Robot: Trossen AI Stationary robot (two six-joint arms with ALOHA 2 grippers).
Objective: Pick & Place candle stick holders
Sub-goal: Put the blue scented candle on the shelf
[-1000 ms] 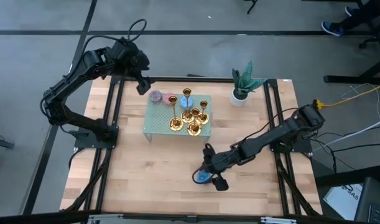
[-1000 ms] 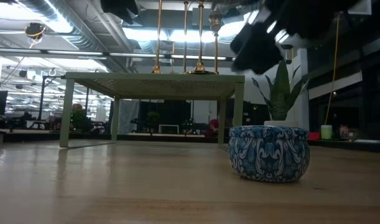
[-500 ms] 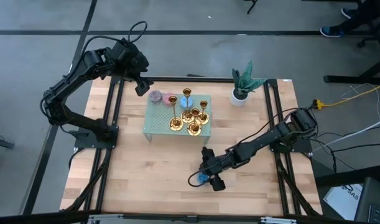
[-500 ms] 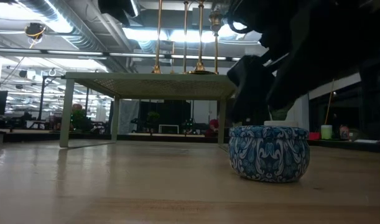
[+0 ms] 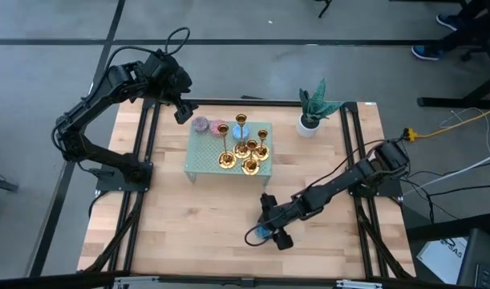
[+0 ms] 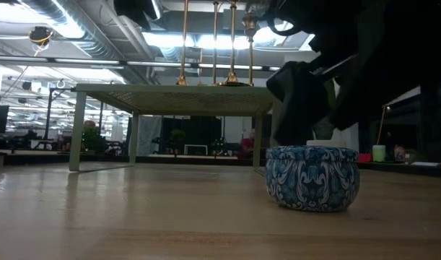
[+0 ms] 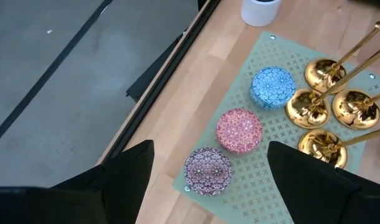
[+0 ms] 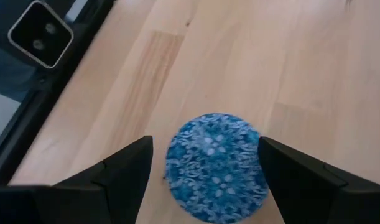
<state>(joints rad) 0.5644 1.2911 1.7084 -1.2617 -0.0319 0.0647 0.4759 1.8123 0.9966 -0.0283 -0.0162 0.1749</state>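
Observation:
The robot's right gripper next needs to take the blue patterned candle tin (image 8: 216, 167) by its round wall (image 8: 167, 168), so that it can set the tin on the green stand.
Four gold candle stick holders (image 5: 243, 152) stand by their round bases on a small green perforated stand (image 5: 200, 156); they also show in the left wrist view (image 7: 329, 93) and the low view (image 6: 215, 43). My left gripper (image 5: 183, 108) hovers open and empty above the stand's far left corner. My right gripper (image 5: 269, 229) is open, low over the near middle of the table. Its two fingers hover just above a blue patterned candle tin (image 8: 216, 167) that rests on the wood (image 6: 312, 177). My right gripper comes at the blue tin from above with its fingertips still higher than the lid. I cannot tell whether the fingers touch it. The tin sits flat on the table.
A blue (image 7: 272, 87), a pink (image 7: 239, 129) and a purple-grey round candle (image 7: 208, 169) lie on the stand beside the holders. A potted plant (image 5: 313, 108) stands at the far right. Bare wood lies to the near left.
My right gripper has come down, so its open fingers are now just above the blue tin. The tin has stayed where it was.

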